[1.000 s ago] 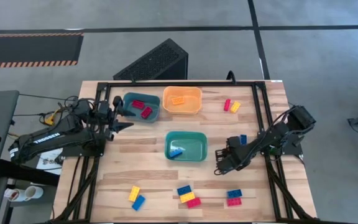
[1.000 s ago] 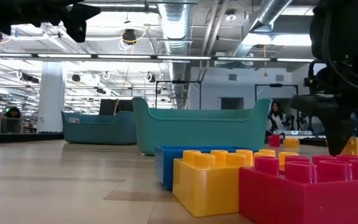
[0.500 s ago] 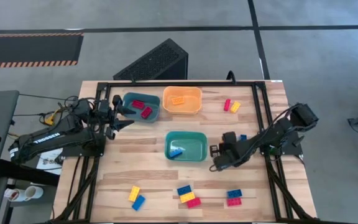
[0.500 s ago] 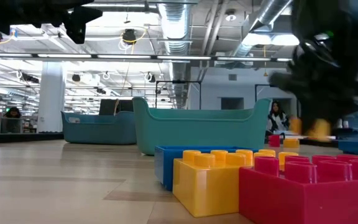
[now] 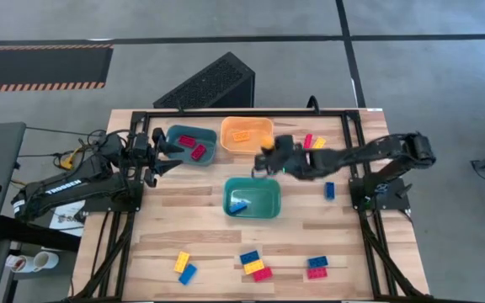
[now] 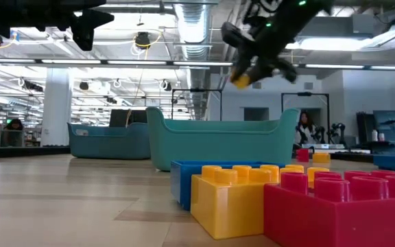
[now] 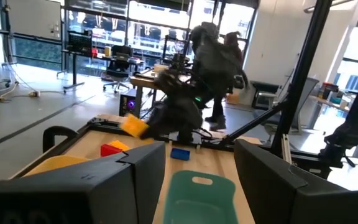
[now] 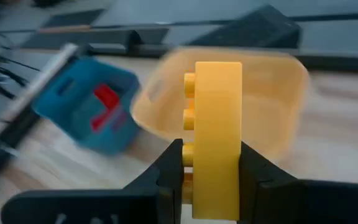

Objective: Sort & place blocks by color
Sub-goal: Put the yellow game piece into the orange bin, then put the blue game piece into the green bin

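The robot's right gripper should keep hold of the yellow block until it gets to the middle of the orange tray, because the block hangs high at the orange tray's near corner (image 5: 268, 150).
My right gripper (image 5: 268, 160) reaches over the table between the teal tray (image 5: 253, 198) and the orange tray (image 5: 247, 135), shut on a yellow block (image 8: 217, 124). The low view shows that block (image 6: 241, 80) high in the air. The orange tray holds one block; the blue tray (image 5: 192, 145) holds red ones; a blue block lies in the teal tray. My left gripper (image 7: 197, 180) waits open and level beside the blue tray's left end. Loose blocks lie on the table: a red and yellow pair (image 5: 313, 143), a blue one (image 5: 329, 190) and several near the front edge. My right gripper pinches the yellow block between its two fingers, one on the studded top (image 8: 190, 163) and one on the underside (image 8: 238, 168), at the block's lower end. The fingers slant down from the table's right. The block stands on end, lifted clear.
Near the front edge lie groups of blocks: yellow and blue (image 5: 183, 268), blue, yellow and red (image 5: 255, 265), blue and red (image 5: 317, 268). A black frame (image 5: 242, 113) runs round the table. People and desks show in the room beyond.
My right gripper has lifted the yellow block off the table's right part and swung up and toward the far left, from beside the teal tray's right end to the gap by the orange tray, its wrist tipping up from pointing down. My left gripper stayed.
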Robot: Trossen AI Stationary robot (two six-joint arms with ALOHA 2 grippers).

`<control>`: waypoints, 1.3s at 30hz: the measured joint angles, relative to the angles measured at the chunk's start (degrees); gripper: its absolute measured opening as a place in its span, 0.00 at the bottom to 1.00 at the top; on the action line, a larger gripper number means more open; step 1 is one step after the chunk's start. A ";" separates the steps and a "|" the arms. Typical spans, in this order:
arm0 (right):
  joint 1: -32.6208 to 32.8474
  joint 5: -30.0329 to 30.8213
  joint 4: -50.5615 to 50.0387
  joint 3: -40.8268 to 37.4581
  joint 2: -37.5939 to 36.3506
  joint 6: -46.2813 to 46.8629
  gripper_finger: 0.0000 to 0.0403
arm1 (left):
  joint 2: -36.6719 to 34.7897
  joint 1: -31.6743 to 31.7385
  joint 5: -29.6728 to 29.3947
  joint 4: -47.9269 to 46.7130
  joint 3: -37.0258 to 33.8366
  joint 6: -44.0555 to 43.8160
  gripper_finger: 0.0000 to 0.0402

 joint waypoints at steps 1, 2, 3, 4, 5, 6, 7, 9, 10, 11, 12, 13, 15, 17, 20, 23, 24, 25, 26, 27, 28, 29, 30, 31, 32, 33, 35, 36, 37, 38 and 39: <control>-1.83 -1.87 2.92 0.00 0.00 -2.61 0.24 | 0.00 -0.02 0.00 0.00 0.00 0.00 0.45; -3.71 -3.54 5.22 0.00 0.00 -4.53 0.24 | 0.00 -0.02 0.00 0.00 0.00 0.02 0.45; -5.38 -5.18 7.00 0.00 0.00 -5.82 0.24 | 0.00 -0.01 0.00 0.00 0.00 0.17 0.45; -7.03 -6.82 8.17 0.00 0.00 -6.67 0.24 | 0.00 0.00 0.00 -0.02 0.00 0.33 0.45; -8.73 -8.38 8.94 0.00 0.00 -7.22 0.24 | -0.02 0.00 0.00 -0.07 0.00 0.37 0.45; -10.27 -9.89 9.41 0.00 0.00 -7.38 0.24 | -0.01 -0.02 0.00 -0.19 0.00 0.41 0.45; -11.73 -11.29 9.50 0.00 0.00 -7.39 0.25 | 0.00 -0.02 0.00 -0.20 0.00 0.44 0.45; -14.14 -13.31 9.79 0.00 0.54 -7.49 0.25 | -0.01 -0.01 0.00 -0.20 0.00 0.44 0.45; -14.86 -13.65 10.41 0.02 1.33 -7.51 0.26 | 0.00 -0.02 0.00 -0.20 0.00 0.44 0.45; -15.44 -14.46 10.32 -0.02 1.91 -7.52 0.26 | 0.00 0.00 0.00 -0.20 0.00 0.46 0.45; -15.97 -15.33 10.14 -0.17 2.33 -7.53 0.26 | 0.00 -0.02 0.00 -0.20 0.00 0.46 0.45; -16.32 -15.95 11.18 -0.17 3.02 -7.52 0.25 | -0.02 -0.02 0.00 -0.20 0.00 0.46 0.45; -16.37 -17.47 14.04 0.13 5.11 -7.52 0.25 | -0.01 -0.01 0.01 -0.20 0.00 0.62 0.45; -16.35 -18.11 15.05 -0.02 7.64 -7.45 0.26 | -0.02 -0.02 0.05 -0.20 0.00 0.70 0.45; -16.30 -18.18 17.80 -0.02 10.67 -7.06 0.27 | -0.02 -0.02 -0.66 -0.20 0.00 0.68 0.45; -16.64 -18.43 18.47 -0.07 12.75 -7.09 0.30 | 0.00 -0.02 -1.39 -0.20 0.00 0.68 0.45; -16.72 -18.66 19.15 -0.07 13.42 -7.25 0.31 | -0.02 0.00 -1.38 -0.20 0.00 0.68 0.45; -16.72 -19.12 19.48 -0.07 13.86 -7.39 0.33 | 0.00 -0.02 -1.36 -0.20 0.00 0.69 0.45; -16.78 -19.45 19.75 -0.07 14.30 -7.34 0.34 | 0.00 -0.02 -1.36 -0.20 0.00 0.73 0.45; -16.99 -20.37 20.05 -0.07 14.56 -7.37 0.36 | 0.00 -0.02 -1.38 -0.20 0.00 0.79 0.45; -17.19 -21.57 20.69 -0.07 14.84 -7.38 0.37 | -0.02 -0.02 -1.40 -0.20 0.00 0.87 0.45; -17.35 -22.83 21.51 -0.04 15.03 -7.36 0.39 | 0.00 -0.02 -1.42 -0.20 0.00 0.86 0.45; -17.53 -24.17 21.73 -0.02 15.06 -7.36 0.41 | 0.00 -0.02 -1.44 -0.21 0.00 0.85 0.45; -17.66 -24.93 21.97 -0.02 15.06 -7.37 0.42 | 0.00 -0.02 -1.44 -0.20 0.00 0.84 0.45; -17.82 -25.55 22.13 0.00 15.06 -7.36 0.44 | -0.02 -0.02 -1.44 -0.20 0.00 0.83 0.45; -17.83 -25.58 22.12 0.00 15.06 -7.40 0.46 | 0.00 -0.02 -1.44 -0.20 0.00 0.83 0.45; -17.74 -25.91 22.12 0.00 14.99 -7.48 0.51 | 0.00 -0.02 -1.44 -0.22 0.00 0.83 0.45; -17.79 -26.38 21.90 -0.01 14.69 -7.44 0.53 | -0.01 -0.02 -1.44 -0.22 0.00 0.83 0.45; -17.79 -26.85 21.87 0.00 14.24 -7.44 0.55 | 0.00 -0.02 -1.44 -0.22 0.00 0.83 0.45; -17.81 -27.02 22.09 0.00 13.68 -7.46 0.57 | 0.00 -0.02 -1.44 -0.22 0.00 0.83 0.45; -17.83 -27.00 22.13 0.00 12.95 -7.64 0.59 | -0.01 -0.02 -1.46 -0.22 0.00 0.83 0.45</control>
